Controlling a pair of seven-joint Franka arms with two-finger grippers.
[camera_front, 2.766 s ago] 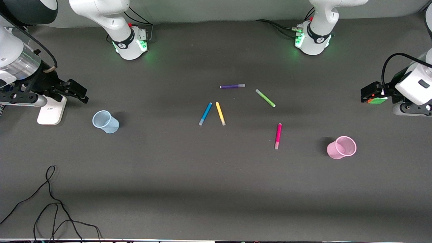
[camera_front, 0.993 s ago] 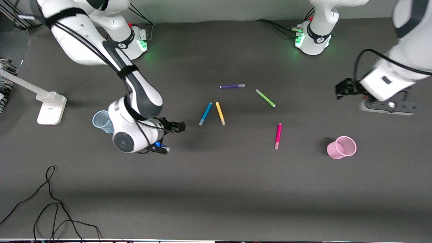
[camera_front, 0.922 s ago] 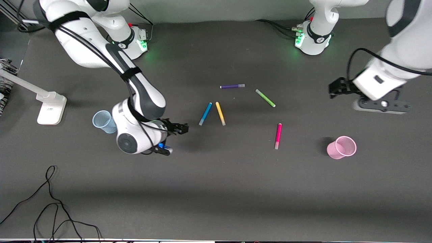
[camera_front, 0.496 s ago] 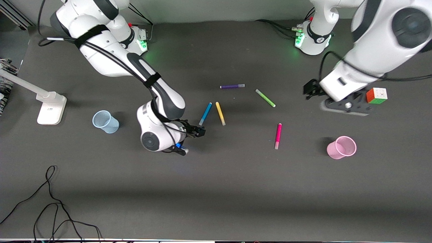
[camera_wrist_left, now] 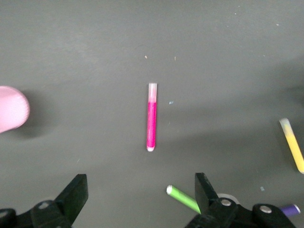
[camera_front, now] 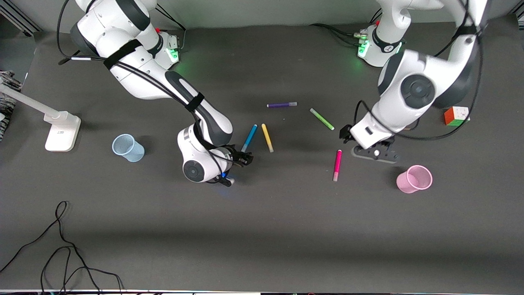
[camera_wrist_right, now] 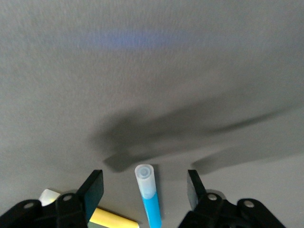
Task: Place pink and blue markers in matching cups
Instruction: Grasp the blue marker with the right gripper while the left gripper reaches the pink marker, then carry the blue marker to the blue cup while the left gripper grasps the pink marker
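Observation:
My next step is to grab the pink marker with my left gripper by its white-tipped bright pink end, so the pink marker's pale cap stays free to go into the pink cup.
The sky-blue marker lies beside the yellow marker mid-table. My right gripper is open and low over its pale near end. In the right wrist view that end of the blue marker lies between my open fingers, untouched, midway across the right gripper. The pink marker lies nearer the front camera than the green marker. My left gripper is open and empty over the table between those two. The left wrist view shows the left gripper, the pink marker and the pink cup. The blue cup and the pink cup stand upright.
A purple marker lies toward the bases. A colour cube sits at the left arm's end. A white stand is at the right arm's end beside the blue cup. Black cables lie near the front edge.
Both arms swung in from the table's ends. My right gripper moved from the blue cup to the blue marker's near end. My left gripper moved toward the pink marker, uncovering the cube.

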